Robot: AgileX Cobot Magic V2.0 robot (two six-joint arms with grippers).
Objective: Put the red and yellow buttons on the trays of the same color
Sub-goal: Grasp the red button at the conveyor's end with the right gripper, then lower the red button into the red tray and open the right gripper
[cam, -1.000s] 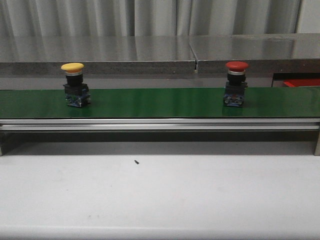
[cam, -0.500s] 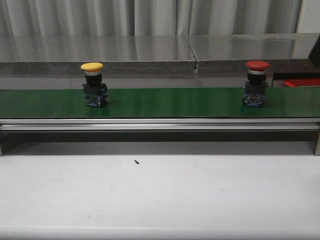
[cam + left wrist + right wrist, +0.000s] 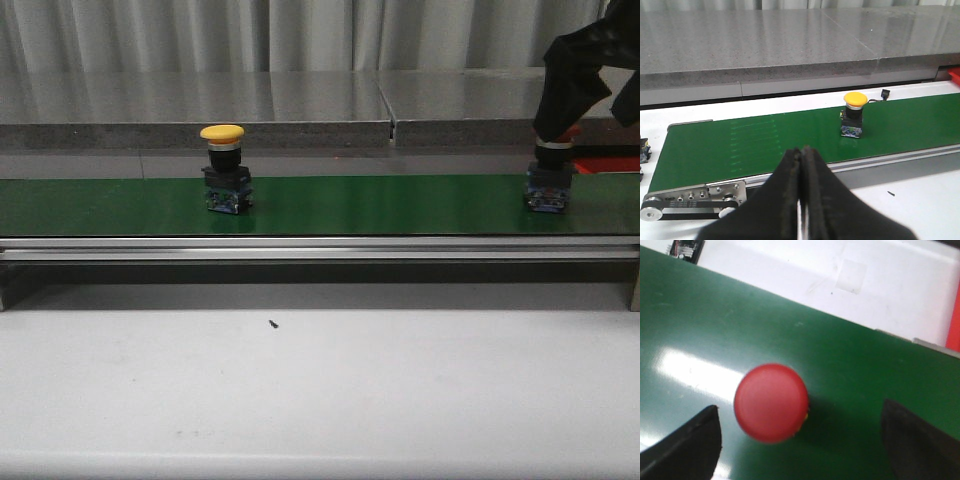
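My right gripper isn't ready to close yet. The red cap is below my fingers, with green belt between them, so my right gripper should go lower first and then close on the cap.
The yellow button stands upright on the green belt, left of centre; the left wrist view shows this yellow button far beyond my left gripper, which is shut on nothing. The red button stands at the belt's right end. My right gripper hangs just above it and hides its cap. In the right wrist view the red button lies between the open fingers, nearer the left one, untouched. A red tray shows at the far right. No yellow tray is in view.
A grey stone ledge runs behind the belt. The belt's metal rail fronts it, with a white table below. A belt roller and bracket sit near my left gripper. The red tray edge borders the belt.
Both buttons have travelled to the right along the belt. My right gripper has come into the front view and now hangs over the red button.
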